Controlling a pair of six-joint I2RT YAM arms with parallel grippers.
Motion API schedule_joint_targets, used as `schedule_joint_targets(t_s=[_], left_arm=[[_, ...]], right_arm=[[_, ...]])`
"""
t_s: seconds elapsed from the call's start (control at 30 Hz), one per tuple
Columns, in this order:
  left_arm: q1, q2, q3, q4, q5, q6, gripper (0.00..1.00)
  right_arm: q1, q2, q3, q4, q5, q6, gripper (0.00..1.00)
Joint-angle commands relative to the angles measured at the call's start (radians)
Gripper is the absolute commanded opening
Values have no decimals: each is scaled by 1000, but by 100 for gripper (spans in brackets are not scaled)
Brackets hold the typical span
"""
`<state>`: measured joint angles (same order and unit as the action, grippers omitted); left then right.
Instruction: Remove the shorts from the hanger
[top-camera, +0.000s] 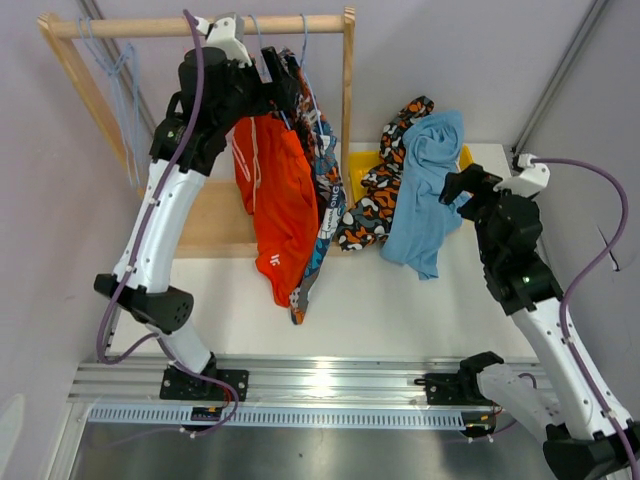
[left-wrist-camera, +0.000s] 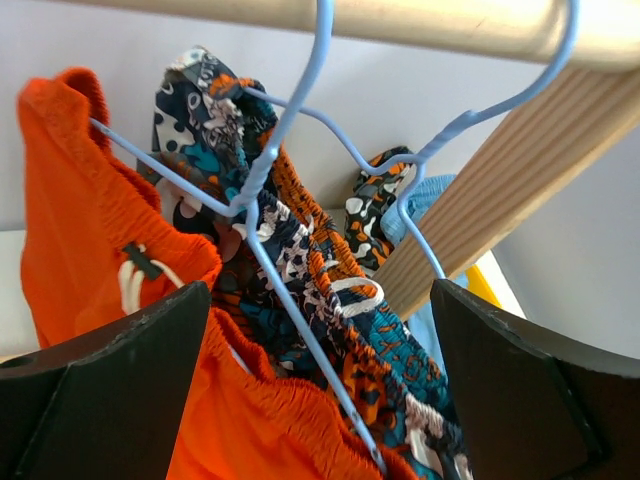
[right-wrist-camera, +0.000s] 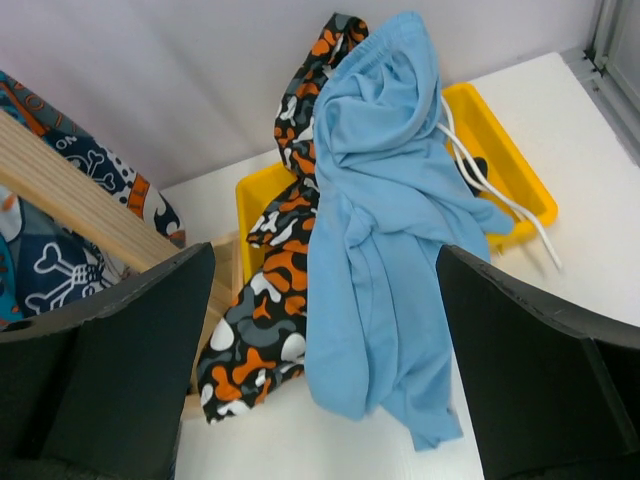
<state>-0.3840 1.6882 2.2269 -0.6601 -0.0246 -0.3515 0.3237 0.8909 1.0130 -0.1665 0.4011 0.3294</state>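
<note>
My left gripper grabs the orange shorts' light blue hanger by its bare near-side wire (top-camera: 285, 118) (left-wrist-camera: 309, 337) next, leaving the waistband free for my right gripper to remove.
Plain orange shorts (top-camera: 275, 200) and blue-orange-white print shorts (top-camera: 325, 190) hang from light blue wire hangers on the wooden rod (top-camera: 200, 25). My left gripper (top-camera: 283, 80) is open at their waistbands; in the left wrist view (left-wrist-camera: 320, 400) a hanger wire (left-wrist-camera: 300, 310), the orange waistband (left-wrist-camera: 70, 230) and the print shorts (left-wrist-camera: 400, 370) lie between the jaws. Camouflage shorts (top-camera: 385, 185) and light blue shorts (top-camera: 425, 195) drape over the yellow tray (top-camera: 355, 165). My right gripper (top-camera: 458, 188) is open and empty beside the light blue shorts (right-wrist-camera: 380, 250). The dark navy pair hangs in plain view at the left of the right wrist view.
Empty light blue hangers (top-camera: 120, 70) hang at the rod's left end. The rack's right wooden post (top-camera: 348, 90) stands between the hanging shorts and the tray. A white cord (right-wrist-camera: 500, 200) trails from the tray (right-wrist-camera: 500, 150) onto the white table (top-camera: 400, 310).
</note>
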Motion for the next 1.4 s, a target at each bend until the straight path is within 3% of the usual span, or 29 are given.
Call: schedule_joint_targets(t_s=[0.0, 0.23, 0.27, 0.3, 0.37, 0.4, 0.47, 0.63, 0.8, 0.97, 1.0, 1.03, 1.1, 1.17, 1.37], left_arm=[[-16, 19, 60, 20, -53, -24, 94], [-23, 64, 60, 33, -110, -29, 65], [-21, 67, 57, 33, -118, -30, 56], [-23, 73, 57, 36, -123, -32, 39], [-24, 76, 59, 39, -124, -30, 26], [-24, 76, 57, 40, -127, -30, 12], [-27, 79, 65, 36, -129, -29, 0], [-32, 68, 134, -13, -146, -4, 0], [-32, 24, 244, -45, -135, 0, 0], [-32, -53, 260, -42, -141, 13, 0], [-33, -61, 251, -42, -147, 17, 0], [-32, -68, 247, -45, -152, 17, 0], [-32, -85, 240, -52, -152, 16, 0], [-32, -96, 231, -56, -144, 8, 0], [-32, -156, 179, -70, -135, -18, 0]], right_arm=[[11, -88, -5, -56, 22, 30, 99], [11, -167, -2, -119, 13, 19, 99], [9, -171, -2, -126, 13, 14, 99], [11, -175, -2, -126, 15, 11, 99], [9, -176, -5, -134, 13, 8, 100], [9, -178, -5, -136, 13, 10, 99], [9, -178, -10, -136, 7, 11, 99], [23, -181, 12, -120, -31, -4, 99], [130, -147, 103, -28, -201, -151, 99], [449, 32, 339, -42, -240, -271, 99], [516, 66, 370, -38, -172, -292, 99], [661, 141, 399, -24, -119, -318, 100], [806, 228, 491, -7, 47, -418, 99], [940, 368, 591, 13, 117, -449, 99], [992, 601, 694, 87, 61, -362, 99]])
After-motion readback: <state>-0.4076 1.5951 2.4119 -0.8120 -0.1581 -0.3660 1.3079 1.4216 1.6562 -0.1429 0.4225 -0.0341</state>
